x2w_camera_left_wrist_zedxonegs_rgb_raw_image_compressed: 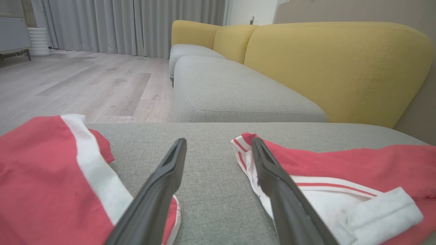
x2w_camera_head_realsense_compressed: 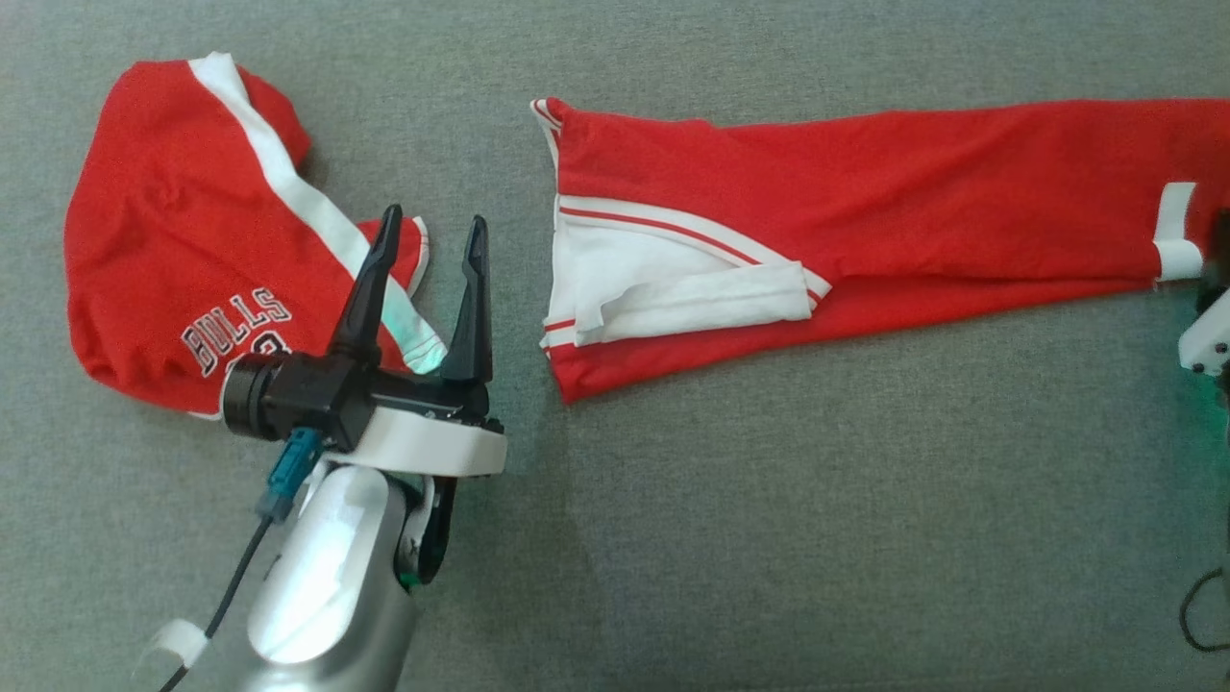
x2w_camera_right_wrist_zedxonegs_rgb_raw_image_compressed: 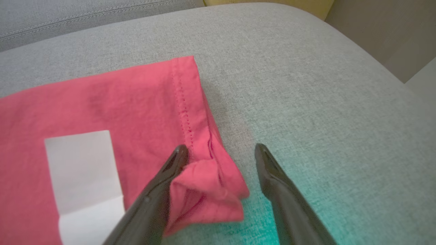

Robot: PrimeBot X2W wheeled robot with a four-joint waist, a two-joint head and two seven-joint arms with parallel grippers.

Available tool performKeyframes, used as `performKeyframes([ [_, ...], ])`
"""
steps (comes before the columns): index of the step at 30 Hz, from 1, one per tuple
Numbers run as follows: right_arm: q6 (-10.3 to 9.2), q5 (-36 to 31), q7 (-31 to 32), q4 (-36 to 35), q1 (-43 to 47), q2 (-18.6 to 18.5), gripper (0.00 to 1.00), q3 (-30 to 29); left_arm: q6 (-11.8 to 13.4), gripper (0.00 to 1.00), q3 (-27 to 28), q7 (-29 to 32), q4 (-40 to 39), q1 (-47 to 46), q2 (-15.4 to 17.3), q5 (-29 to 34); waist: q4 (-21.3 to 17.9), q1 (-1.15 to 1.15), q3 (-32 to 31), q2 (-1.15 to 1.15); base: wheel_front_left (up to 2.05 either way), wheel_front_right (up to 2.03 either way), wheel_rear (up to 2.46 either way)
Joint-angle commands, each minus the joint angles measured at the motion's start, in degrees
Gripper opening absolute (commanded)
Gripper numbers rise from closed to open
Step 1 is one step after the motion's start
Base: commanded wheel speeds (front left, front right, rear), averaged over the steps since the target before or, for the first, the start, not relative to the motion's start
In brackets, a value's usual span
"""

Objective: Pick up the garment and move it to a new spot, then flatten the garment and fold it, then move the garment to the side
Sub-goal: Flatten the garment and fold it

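Observation:
The long strip (x2w_camera_right_wrist_zedxonegs_rgb_raw_image_compressed: 90, 102) needs to be folded shorter, so the right gripper will next grab the red garment by its bunched hem corner (x2w_camera_right_wrist_zedxonegs_rgb_raw_image_compressed: 210, 188).
A long red garment (x2w_camera_head_realsense_compressed: 865, 183) with white trim lies folded lengthwise across the grey cushion, from the middle to the right edge. My left gripper (x2w_camera_head_realsense_compressed: 433, 223) stands open in the gap just left of its white-striped end (x2w_camera_left_wrist_zedxonegs_rgb_raw_image_compressed: 245, 149), with nothing between the fingers. In the right wrist view, my right gripper (x2w_camera_right_wrist_zedxonegs_rgb_raw_image_compressed: 221, 147) is open at the garment's far end (x2w_camera_right_wrist_zedxonegs_rgb_raw_image_compressed: 119, 109). The bunched red corner (x2w_camera_right_wrist_zedxonegs_rgb_raw_image_compressed: 211, 190) lies between its fingers, and the left finger rests over the cloth. Its white housing (x2w_camera_head_realsense_compressed: 1206, 336) shows at the right edge of the head view.
A second red garment with "BULLS" lettering (x2w_camera_head_realsense_compressed: 183, 240) lies crumpled at the left, partly under my left gripper. The grey seat cushion (x2w_camera_head_realsense_compressed: 769, 481) is bare in front. A yellow backrest (x2w_camera_left_wrist_zedxonegs_rgb_raw_image_compressed: 340, 68) rises beyond; another grey seat (x2w_camera_left_wrist_zedxonegs_rgb_raw_image_compressed: 231, 98) and wooden floor (x2w_camera_left_wrist_zedxonegs_rgb_raw_image_compressed: 85, 85) lie past the cushion's edge.

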Motion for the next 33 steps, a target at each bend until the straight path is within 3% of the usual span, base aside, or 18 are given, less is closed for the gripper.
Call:
performKeyframes([
  [1,-0.05,-0.53,0.03,-0.63,-1.49,-1.26,1.00,1.68,-0.24,1.00,2.37,-0.29,-1.90,-1.50,0.28,0.70,-0.18,0.00,-0.03,0.00,0.00,0.00,0.00],
  [3,-0.05,-0.23,0.31,0.42,-1.69,-1.30,1.00,2.41,-0.31,1.00,2.84,-0.29,-2.08,-1.47,0.22,0.98,-0.39,0.00,-0.05,0.00,0.00,0.00,0.00],
  [4,-0.05,-0.03,0.34,0.88,-1.79,-1.39,0.89,2.72,-0.38,1.00,3.03,-0.29,-2.13,-1.43,0.19,1.13,-0.49,0.00,-0.06,0.00,0.00,0.00,0.00],
  [5,-0.05,0.19,0.29,1.26,-1.85,-1.45,0.47,2.99,-0.46,1.00,3.17,-0.29,-2.15,-1.40,0.17,1.29,-0.59,0.00,-0.09,0.00,0.00,0.00,0.00],
  [6,-0.05,0.43,0.23,1.58,-1.93,-1.51,0.15,3.23,-0.55,1.00,3.28,-0.29,-2.14,-1.36,0.15,1.46,-0.69,0.00,-0.12,0.00,0.00,0.00,0.00],
  [7,-0.05,0.68,0.15,1.88,-2.00,-1.60,0.00,3.45,-0.65,1.00,3.39,-0.29,-2.13,-1.33,0.13,1.62,-0.80,0.00,-0.16,0.00,0.00,0.00,0.00],
  [15,-0.05,2.20,-1.84,3.71,-1.78,-4.07,0.00,3.49,-1.05,1.00,4.01,-0.29,-1.76,-0.74,-0.01,2.52,-1.33,0.00,-1.78,0.00,0.00,0.00,0.00],
  [23,-0.05,-2.82,-4.62,5.59,-1.71,-9.41,0.00,-1.50,-1.40,1.00,4.32,-0.29,-2.15,-0.13,-0.12,2.85,-1.22,0.00,-3.90,0.00,0.00,0.00,0.00],
  [27,-0.05,-6.67,-5.44,5.60,-2.71,-8.82,0.00,-3.73,-1.56,1.00,4.53,-0.29,-2.52,0.35,-0.18,2.47,-0.57,0.00,-5.72,0.00,0.00,0.00,0.00],
  [33,-0.05,-6.83,-6.16,3.31,-3.13,-4.79,0.00,-1.47,-1.38,1.00,4.65,-0.29,-2.38,1.94,-0.23,1.78,-0.06,0.00,-8.92,0.00,0.00,0.00,0.00],
])
